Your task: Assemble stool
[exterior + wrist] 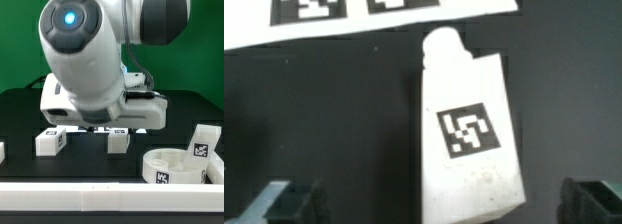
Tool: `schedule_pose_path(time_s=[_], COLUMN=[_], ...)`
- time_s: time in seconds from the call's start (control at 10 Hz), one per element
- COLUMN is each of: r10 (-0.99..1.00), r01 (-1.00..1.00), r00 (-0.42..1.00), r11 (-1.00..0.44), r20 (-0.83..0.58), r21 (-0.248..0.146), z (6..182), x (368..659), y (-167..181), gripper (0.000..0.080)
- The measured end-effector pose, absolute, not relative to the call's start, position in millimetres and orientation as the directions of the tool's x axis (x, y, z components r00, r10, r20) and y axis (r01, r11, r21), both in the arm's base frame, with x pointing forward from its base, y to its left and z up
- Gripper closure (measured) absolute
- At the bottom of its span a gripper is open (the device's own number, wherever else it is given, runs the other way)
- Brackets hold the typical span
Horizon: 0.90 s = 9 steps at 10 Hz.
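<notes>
My fingers are still above the white block leg, so it is too early to close. My gripper lowers to the leg first, then closes on it.
A white block leg with a black-and-white tag and a peg at one end lies on the black table. My gripper is open above it, and the leg's end lies between the two dark fingertips without touching either. In the exterior view the gripper hangs low over this leg. A second leg lies to the exterior view's left. The round ring-shaped seat sits at the front right, with a third leg standing in it.
The marker board lies just beyond the leg's peg end. A long white border rail runs along the table's front edge. A small white piece shows at the exterior view's far left edge.
</notes>
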<state>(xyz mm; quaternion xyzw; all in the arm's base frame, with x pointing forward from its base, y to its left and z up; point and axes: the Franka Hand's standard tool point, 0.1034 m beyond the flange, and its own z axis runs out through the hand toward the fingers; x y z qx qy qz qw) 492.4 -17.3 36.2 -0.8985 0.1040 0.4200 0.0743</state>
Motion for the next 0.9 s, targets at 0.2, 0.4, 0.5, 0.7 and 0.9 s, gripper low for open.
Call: schedule_pose_path(time_s=[0.2, 0.4, 0.5, 0.7, 0.9], r10=[-0.095, -0.075, -0.075, -0.076, -0.075], r01=[-0.242, -0.231, -0.230, -0.229, -0.231], r00=[0.509, 0.435, 0.430, 0.433, 0.425], r11=[-0.970, -0.972, -0.973, -0.973, -0.973], r20=[-0.855, -0.897, -0.900, -0.898, -0.902], r21=[-0.037, -0.030, -0.029, -0.027, -0.028], z=[33.3, 22.3, 19.4, 12.4, 10.0], x=[486, 481, 480, 477, 473], y=[-13, -12, -12, -10, -11], gripper=[0.0151, 0.0151, 0.0151, 0.0151, 0.0151])
